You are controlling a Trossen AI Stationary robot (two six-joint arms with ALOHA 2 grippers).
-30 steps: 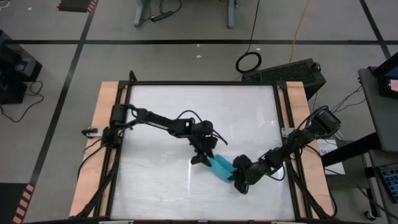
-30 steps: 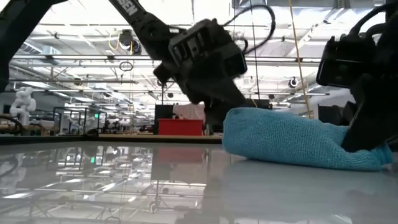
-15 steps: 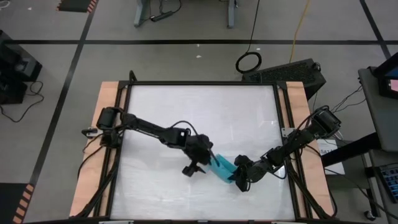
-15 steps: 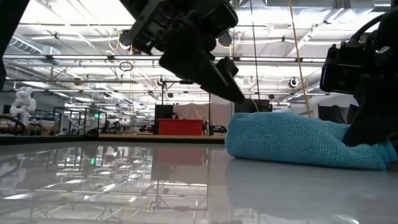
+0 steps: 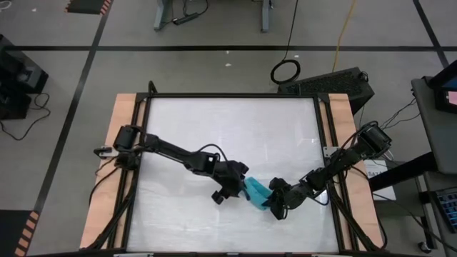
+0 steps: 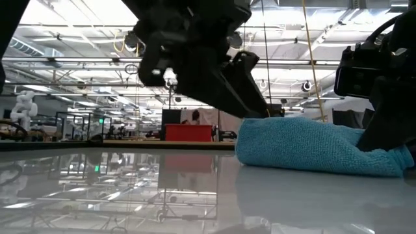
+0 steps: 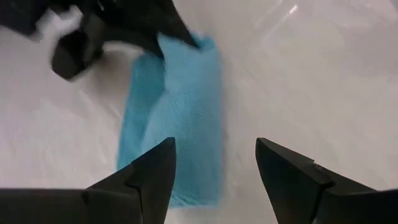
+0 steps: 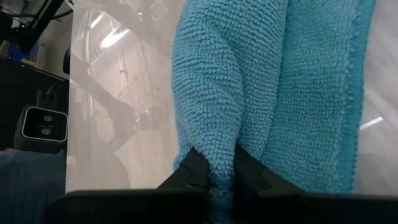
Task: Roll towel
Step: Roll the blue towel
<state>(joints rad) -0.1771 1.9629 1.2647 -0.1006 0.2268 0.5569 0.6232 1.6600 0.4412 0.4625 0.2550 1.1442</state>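
Observation:
My left gripper grabs the turquoise towel by its loose end (image 5: pixel 250 186) (image 7: pixel 186 186) next, opposite the pinched fold, to roll the towel.
The turquoise towel (image 5: pixel 255 193) lies on the white table as a narrow folded strip, thick at its left end in the low view (image 6: pixel 305 146). My left gripper (image 5: pixel 230 188) is open just left of the towel. In its wrist view (image 7: pixel 214 168) the towel's near end (image 7: pixel 180 118) lies ahead, between the two spread fingers. My right gripper (image 5: pixel 275 204) is at the towel's other end, shut on the cloth (image 8: pixel 214 93). It also shows in the left wrist view (image 7: pixel 155 28). My right gripper pinches a raised fold of the towel (image 8: pixel 211 163) between its two fingers, at the strip's right end. The fingers come low from the table's right side, along the strip. The rest of the towel lies slack on the table.
The table (image 5: pixel 186 135) is white and glossy, with dark rails and wooden strips (image 5: pixel 107 164) along its left and right sides. Both arms reach in toward its near middle. The room's floor, cables and desks lie beyond the far edge.
My left gripper has gone from the towel's far-left end toward the table's near edge and slightly left, and now stands closer to the low camera. The towel and my right gripper have stayed nearly in place.

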